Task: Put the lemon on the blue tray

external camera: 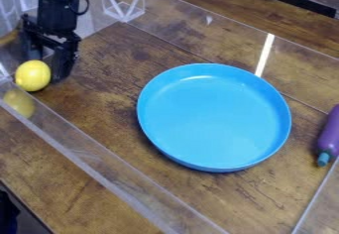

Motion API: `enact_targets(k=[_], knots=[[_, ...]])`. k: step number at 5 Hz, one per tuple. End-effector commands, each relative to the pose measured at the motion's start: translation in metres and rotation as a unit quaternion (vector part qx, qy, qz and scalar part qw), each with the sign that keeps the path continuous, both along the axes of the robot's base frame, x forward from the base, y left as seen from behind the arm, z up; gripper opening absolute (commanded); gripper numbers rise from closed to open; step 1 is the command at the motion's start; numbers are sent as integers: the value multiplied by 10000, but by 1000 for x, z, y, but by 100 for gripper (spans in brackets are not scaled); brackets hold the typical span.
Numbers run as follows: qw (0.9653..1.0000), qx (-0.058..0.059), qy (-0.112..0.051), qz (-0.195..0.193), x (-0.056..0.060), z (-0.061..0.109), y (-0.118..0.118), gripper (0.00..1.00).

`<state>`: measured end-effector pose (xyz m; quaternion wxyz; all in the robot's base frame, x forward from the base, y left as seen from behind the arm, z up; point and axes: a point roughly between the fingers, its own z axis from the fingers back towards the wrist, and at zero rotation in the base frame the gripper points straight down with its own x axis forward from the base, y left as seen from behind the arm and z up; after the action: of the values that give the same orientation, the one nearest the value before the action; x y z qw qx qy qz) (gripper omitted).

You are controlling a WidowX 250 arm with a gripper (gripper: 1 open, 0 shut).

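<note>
My open gripper is beside the lemon (pixel 32 74). It should next grab the lemon by its rounded sides to put it on the blue tray.
The lemon (pixel 32 74), small, smooth and bright yellow, rests on the wooden table at the far left. My black gripper (pixel 50 69) hangs directly beside it on its right and slightly behind, jaws open, fingers pointing down near the tabletop, with nothing held between them. Whether a finger touches the lemon I cannot tell. The blue tray (pixel 172 139), a large round shallow dish with a raised rim, lies empty in the middle of the table, well to the right of the gripper.
A purple elongated object (pixel 328 134) lies at the right edge. Clear acrylic walls (pixel 93 154) border the wooden table along the front and left. A transparent stand (pixel 126 2) sits at the back behind the arm.
</note>
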<state>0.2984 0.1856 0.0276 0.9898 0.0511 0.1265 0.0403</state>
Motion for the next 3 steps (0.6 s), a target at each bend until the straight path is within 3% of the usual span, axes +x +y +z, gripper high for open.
enact_targets(k=[1, 3], knots=[[9995, 174, -249, 60, 4, 15, 15, 100], [9964, 245, -257, 771, -9, 21, 16, 100]])
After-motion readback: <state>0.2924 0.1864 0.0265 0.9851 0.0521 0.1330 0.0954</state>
